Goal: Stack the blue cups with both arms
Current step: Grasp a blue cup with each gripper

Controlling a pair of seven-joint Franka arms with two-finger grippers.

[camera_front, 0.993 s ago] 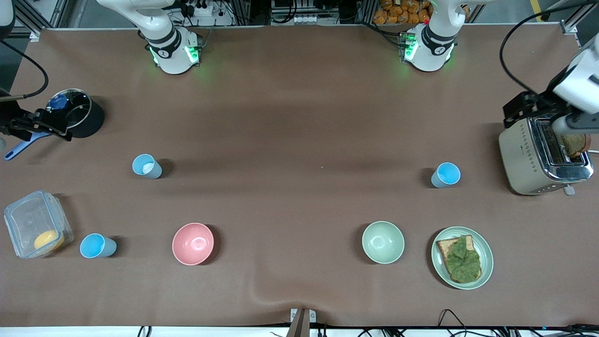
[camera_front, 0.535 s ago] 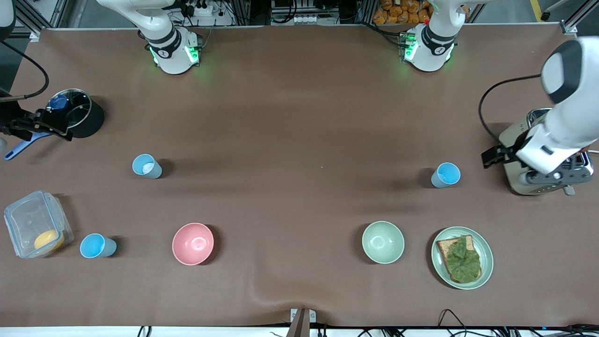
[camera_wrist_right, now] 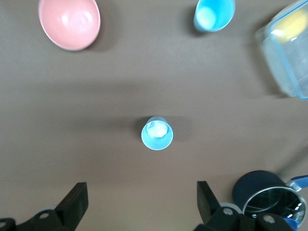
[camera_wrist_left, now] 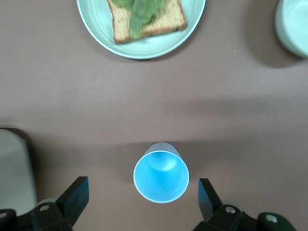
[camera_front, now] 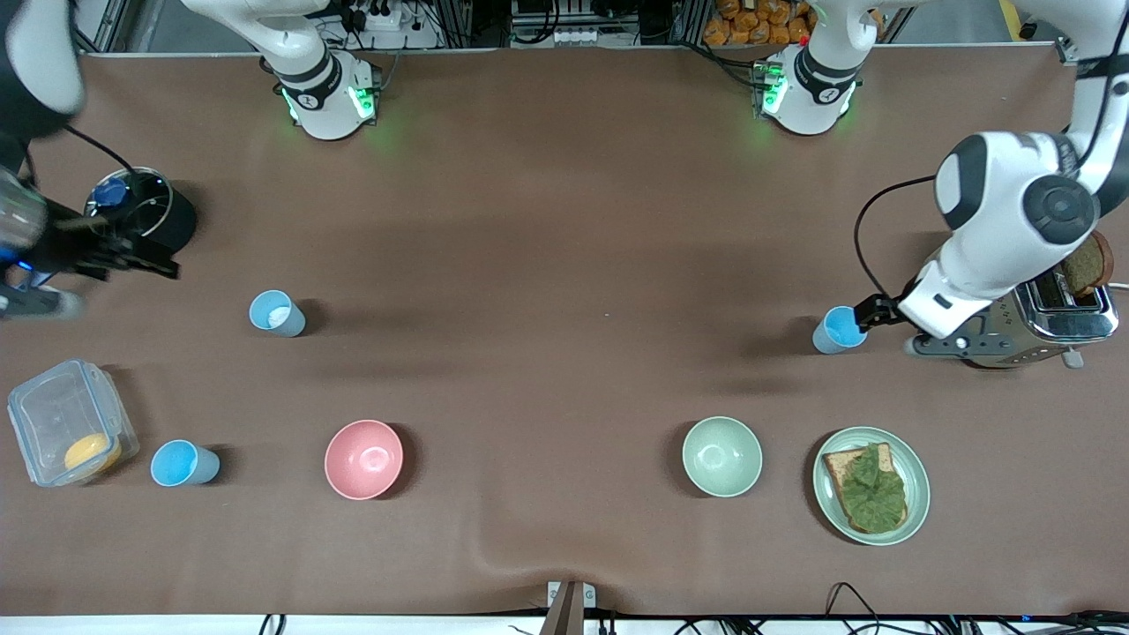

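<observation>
My right gripper takes hold of the blue cup holding something white by its rim (camera_front: 257,297) (camera_wrist_right: 157,149) next, to stack it.
Three blue cups stand upright on the brown table. One blue cup (camera_front: 840,330) stands beside the toaster, and my left gripper (camera_front: 869,310) hovers open just over its toaster side. In the left wrist view this cup (camera_wrist_left: 160,177) sits between the spread fingers of my left gripper (camera_wrist_left: 143,204). A second cup (camera_front: 277,313), with something white inside, stands toward the right arm's end. A third cup (camera_front: 183,464) stands beside the clear box. My right gripper (camera_front: 145,261) is open beside the black pot. In the right wrist view the second cup (camera_wrist_right: 157,133) lies ahead of my right gripper (camera_wrist_right: 139,204).
A toaster (camera_front: 1050,326) with a bread slice stands by the left arm. Nearer the camera are a green plate (camera_front: 917,494) with toast and lettuce, a pale green bowl (camera_front: 721,456) and a pink bowl (camera_front: 363,459). A clear box (camera_front: 62,414) and a black pot (camera_front: 168,225) are at the right arm's end.
My left arm has swung from over the toaster to the cup beside it. My right arm has shifted by the black pot toward the table's middle. No cup has moved.
</observation>
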